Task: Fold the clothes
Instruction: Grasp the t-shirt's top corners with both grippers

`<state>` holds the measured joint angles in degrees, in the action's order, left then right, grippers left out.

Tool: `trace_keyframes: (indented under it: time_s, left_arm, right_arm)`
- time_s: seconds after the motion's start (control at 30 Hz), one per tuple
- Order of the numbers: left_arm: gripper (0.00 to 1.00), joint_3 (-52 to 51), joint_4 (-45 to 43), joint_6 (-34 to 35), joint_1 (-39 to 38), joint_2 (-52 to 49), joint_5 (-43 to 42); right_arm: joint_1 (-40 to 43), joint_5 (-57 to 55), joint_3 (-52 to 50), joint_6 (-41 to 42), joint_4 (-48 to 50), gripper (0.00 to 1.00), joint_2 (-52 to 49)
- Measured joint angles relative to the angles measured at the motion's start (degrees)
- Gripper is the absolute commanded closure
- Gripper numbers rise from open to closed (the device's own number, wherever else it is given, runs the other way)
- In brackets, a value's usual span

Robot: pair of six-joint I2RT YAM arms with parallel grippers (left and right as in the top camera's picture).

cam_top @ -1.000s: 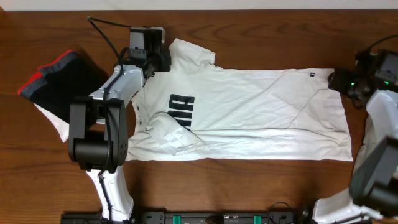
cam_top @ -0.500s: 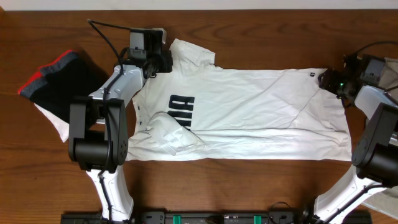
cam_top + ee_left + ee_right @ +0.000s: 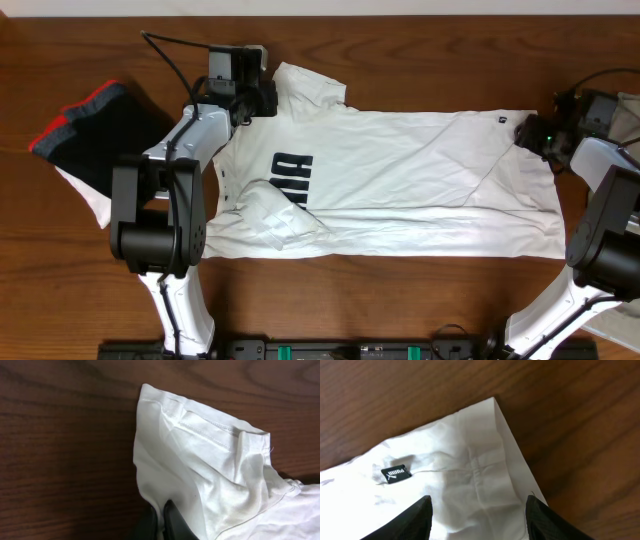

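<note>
The white T-shirt's hem is the part my right gripper will grab, near its far corner, beyond the small dark tag, to fold the T-shirt's far side over lengthwise.
A white T-shirt lies spread sideways on the wooden table, black lettering at its left, a small dark tag near the hem at the right. My left gripper is shut on the shirt's sleeve edge at the far left; its fingers pinch white cloth. My right gripper is open over the shirt's far right hem corner, one finger on each side of the cloth, the tag to its left.
A dark garment with a red edge lies at the far left over a white cloth. Cables run by the left arm. Both arm bases stand at the front edge.
My right gripper has moved down onto the shirt's hem corner. The left gripper and the shirt have stayed in place.
</note>
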<state>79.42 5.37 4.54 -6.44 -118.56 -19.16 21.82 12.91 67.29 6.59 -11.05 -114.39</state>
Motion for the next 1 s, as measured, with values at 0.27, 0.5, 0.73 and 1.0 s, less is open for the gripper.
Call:
trace_keyframes:
  time_s: [0.27,0.5,0.73,1.0]
  left_arm:
    - [0.94,0.0,0.04,0.0,0.0,0.0,0.0]
    - [0.94,0.0,0.04,0.0,0.0,0.0,0.0]
    - [0.93,0.0,0.04,0.0,0.02,0.0,0.04]
    - [0.94,0.0,0.07,0.0,0.0,0.0,0.17]
  right_arm:
    - [0.0,0.07,0.0,0.17,-0.72,0.43,0.0]
    - [0.0,0.42,0.0,0.22,-0.39,0.47,0.0]
    - [0.0,1.53,0.0,0.46,0.76,0.54,0.0]
    - [0.0,2.64,0.0,0.5,1.29,0.58,0.0]
